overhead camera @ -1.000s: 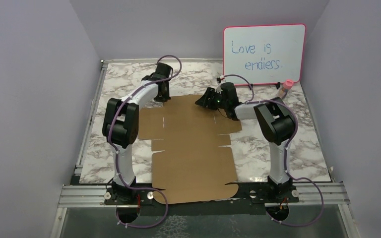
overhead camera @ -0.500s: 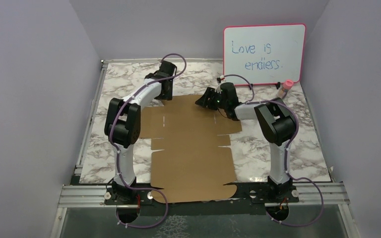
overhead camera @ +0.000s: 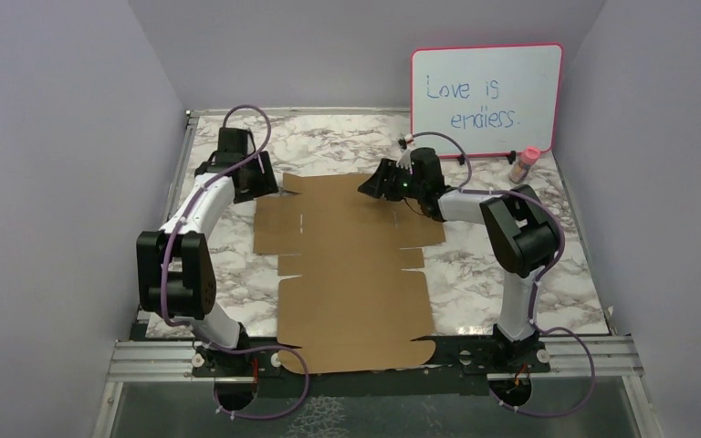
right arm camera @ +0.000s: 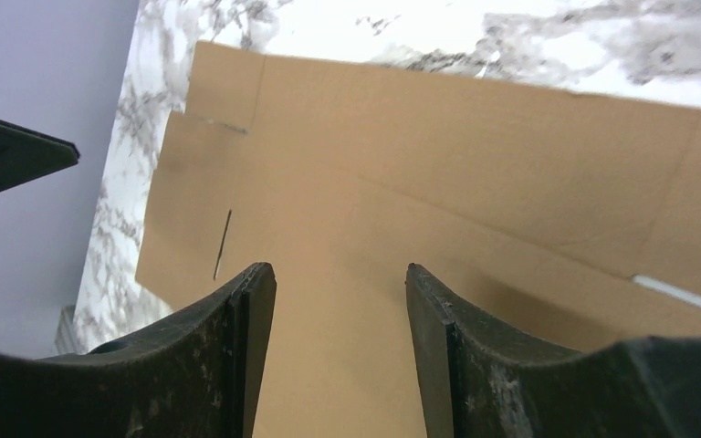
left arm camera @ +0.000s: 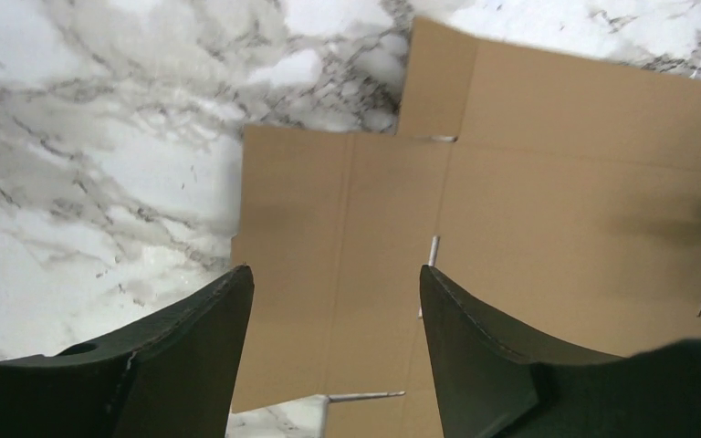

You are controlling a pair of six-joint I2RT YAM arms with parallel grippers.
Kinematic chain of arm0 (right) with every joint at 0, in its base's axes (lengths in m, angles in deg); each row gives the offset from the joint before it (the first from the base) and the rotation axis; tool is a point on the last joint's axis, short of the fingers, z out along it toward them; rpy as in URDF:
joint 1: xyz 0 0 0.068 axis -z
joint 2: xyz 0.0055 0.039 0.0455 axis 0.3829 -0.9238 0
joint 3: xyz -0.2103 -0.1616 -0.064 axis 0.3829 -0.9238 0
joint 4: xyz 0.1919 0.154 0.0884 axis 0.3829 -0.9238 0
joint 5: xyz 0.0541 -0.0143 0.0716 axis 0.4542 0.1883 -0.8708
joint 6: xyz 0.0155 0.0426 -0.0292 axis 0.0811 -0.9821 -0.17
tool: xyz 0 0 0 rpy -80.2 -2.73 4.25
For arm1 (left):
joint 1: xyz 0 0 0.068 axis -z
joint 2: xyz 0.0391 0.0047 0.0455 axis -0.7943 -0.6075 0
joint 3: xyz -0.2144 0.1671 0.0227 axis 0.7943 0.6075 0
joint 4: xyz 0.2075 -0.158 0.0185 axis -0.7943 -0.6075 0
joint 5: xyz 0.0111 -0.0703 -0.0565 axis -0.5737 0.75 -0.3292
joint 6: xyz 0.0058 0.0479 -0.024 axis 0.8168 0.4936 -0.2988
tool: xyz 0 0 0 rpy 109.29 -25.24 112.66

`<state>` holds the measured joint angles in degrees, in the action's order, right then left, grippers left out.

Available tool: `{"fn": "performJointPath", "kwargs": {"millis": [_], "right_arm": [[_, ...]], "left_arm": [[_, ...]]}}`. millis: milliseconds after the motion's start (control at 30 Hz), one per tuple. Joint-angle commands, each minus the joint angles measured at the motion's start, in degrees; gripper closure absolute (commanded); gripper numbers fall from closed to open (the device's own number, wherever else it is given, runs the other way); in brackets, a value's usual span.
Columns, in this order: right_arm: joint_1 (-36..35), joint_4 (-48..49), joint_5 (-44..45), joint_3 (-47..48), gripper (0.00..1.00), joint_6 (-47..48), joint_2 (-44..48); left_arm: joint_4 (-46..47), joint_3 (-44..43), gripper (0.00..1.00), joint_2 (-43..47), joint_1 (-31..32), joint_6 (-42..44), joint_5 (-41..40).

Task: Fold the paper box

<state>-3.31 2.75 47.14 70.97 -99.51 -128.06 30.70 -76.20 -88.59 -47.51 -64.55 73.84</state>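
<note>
I need to fold the paper box's side flap [left arm camera: 329, 237] inward, so next my left gripper needs to grab it by its outer loose edge [left arm camera: 240, 255]. This leaves the flap's inner fold free.
The paper box [overhead camera: 356, 274] is a flat brown die-cut cardboard sheet lying on the marble table, reaching from mid-table to the near edge. My left gripper [overhead camera: 265, 185] hangs by the sheet's far left corner. In the left wrist view it [left arm camera: 335, 274] is open, with the left side flap [left arm camera: 329, 237] below it and nothing between its fingers. My right gripper [overhead camera: 372, 187] hovers over the sheet's far edge, right of centre. In the right wrist view it [right arm camera: 336, 269] is open above bare cardboard [right arm camera: 438, 155] and holds nothing.
A pink-framed whiteboard [overhead camera: 486, 96] with handwriting leans at the back right. A small pink-capped bottle [overhead camera: 525, 164] stands below it. Grey walls close in both sides. A metal rail [overhead camera: 146, 358] runs along the near edge, under the sheet's front lip.
My left arm has swung leftwards, carrying its gripper from the sheet's far edge to beside its far left corner, and its jaws have opened. The right gripper has barely moved.
</note>
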Motion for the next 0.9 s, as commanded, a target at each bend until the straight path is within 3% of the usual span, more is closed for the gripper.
{"fn": "performJointPath", "kwargs": {"millis": [0, 300, 733, 867], "right_arm": [[-0.29, 0.69, -6.60, -2.64, 0.40, -0.26, 2.02], [-0.49, 4.43, -11.57, -5.96, 0.40, -2.71, -0.03], [-0.49, 6.05, -11.56, -6.66, 0.40, -2.63, -3.51], [-0.46, 6.27, -11.58, -6.64, 0.40, -2.44, -4.22]], "left_arm": [[4.14, 8.59, 0.31, 5.45, -4.29, -1.78, 11.90], [10.40, 17.87, 0.27, 3.98, -13.55, -3.94, 24.31], [6.90, 16.69, 0.30, -3.36, -14.99, 2.00, 19.67], [7.04, 16.31, 0.37, -3.64, -15.10, 2.66, 21.74]]}}
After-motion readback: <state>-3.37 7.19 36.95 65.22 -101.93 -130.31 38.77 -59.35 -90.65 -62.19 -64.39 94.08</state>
